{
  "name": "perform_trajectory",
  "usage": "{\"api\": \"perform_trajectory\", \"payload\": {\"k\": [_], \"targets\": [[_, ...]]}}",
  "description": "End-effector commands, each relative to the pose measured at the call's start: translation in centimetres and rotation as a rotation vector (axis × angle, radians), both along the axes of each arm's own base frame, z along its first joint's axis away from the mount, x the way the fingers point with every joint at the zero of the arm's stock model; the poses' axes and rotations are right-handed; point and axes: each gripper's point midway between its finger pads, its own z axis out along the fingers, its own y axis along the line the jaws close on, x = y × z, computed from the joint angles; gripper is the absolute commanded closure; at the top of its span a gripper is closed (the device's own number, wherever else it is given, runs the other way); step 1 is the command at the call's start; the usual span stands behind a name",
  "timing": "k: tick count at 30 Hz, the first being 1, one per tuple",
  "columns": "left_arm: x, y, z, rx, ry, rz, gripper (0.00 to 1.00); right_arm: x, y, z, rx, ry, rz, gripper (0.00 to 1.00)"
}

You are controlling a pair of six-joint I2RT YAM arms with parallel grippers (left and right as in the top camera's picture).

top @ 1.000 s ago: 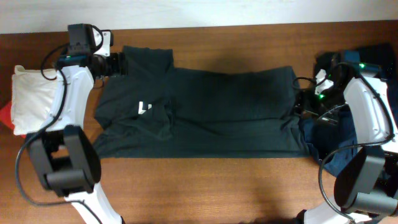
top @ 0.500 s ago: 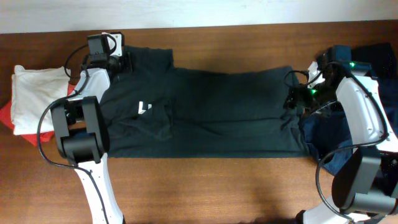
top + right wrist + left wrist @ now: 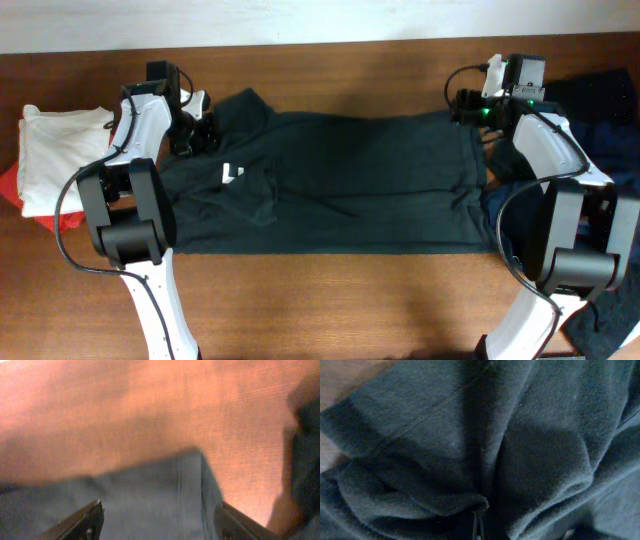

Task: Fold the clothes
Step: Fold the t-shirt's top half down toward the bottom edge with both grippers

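My right gripper grabs the black T-shirt [image 3: 360, 170] by its far hemmed corner [image 3: 468, 127] next, to fold the T-shirt's far edge over its near half.
The clothes in play are a large black T-shirt [image 3: 360, 170] with a bit of white lettering [image 3: 232, 173], lying spread across the wooden table [image 3: 330, 300]. My left gripper [image 3: 205, 135] sits on its far left part by the sleeve. In the left wrist view dark fabric [image 3: 530, 450] fills the frame and the left gripper [image 3: 478, 527] is shut, with a bunched fold of the shirt at its tips. My right gripper [image 3: 458, 108] hovers at the shirt's far right corner. It is open [image 3: 162, 525], and the hemmed corner of the shirt [image 3: 150, 495] lies between its fingers [image 3: 90, 517].
A white garment [image 3: 55, 155] lies on something red [image 3: 10, 185] at the table's left end. Dark navy garments [image 3: 600, 100] are heaped at the right end, close to the right arm, and show in the right wrist view as a dark garment [image 3: 305, 435]. Bare wood [image 3: 125, 410] lies beyond the shirt's far edge.
My left gripper came in from the sleeve's far edge onto the shirt and shut on a fold. My right gripper travelled up from the shirt's right side to its far right corner, still open.
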Motion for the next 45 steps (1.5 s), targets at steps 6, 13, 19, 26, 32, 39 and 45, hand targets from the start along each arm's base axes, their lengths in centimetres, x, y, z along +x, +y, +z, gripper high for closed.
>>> {"api": "perform_trajectory", "payload": {"k": [6, 13, 19, 26, 32, 39, 45], "targets": [[0.1, 0.1, 2.3, -0.007, -0.034, 0.001, 1.00, 3.2, -0.6, -5.8, -0.013, -0.034, -0.037, 0.21], [0.1, 0.0, 2.3, -0.007, -0.034, -0.001, 0.99, 3.6, 0.6, -10.0, -0.012, -0.008, -0.016, 0.21], [0.1, 0.0, 2.3, -0.007, -0.031, -0.001, 1.00, 3.7, -0.7, -10.1, -0.034, 0.002, -0.130, 0.89], [1.1, 2.7, 6.9, -0.001, -0.143, 0.032, 1.00, 0.5, -1.1, -7.0, -0.028, 0.192, -0.137, 0.96], [-3.2, 2.6, 12.9, -0.108, -0.118, 0.020, 1.00, -7.0, -0.5, -0.2, -0.006, 0.521, -0.137, 0.96], [-11.2, 3.2, 11.9, -0.068, 0.220, 0.021, 1.00, -15.6, -2.5, 0.5, -0.081, 0.864, -0.161, 0.96], [-14.3, 3.3, 12.2, -0.048, 0.346, -0.009, 1.00, -18.3, -2.2, 1.1, -0.081, 0.979, -0.114, 0.96]]}}
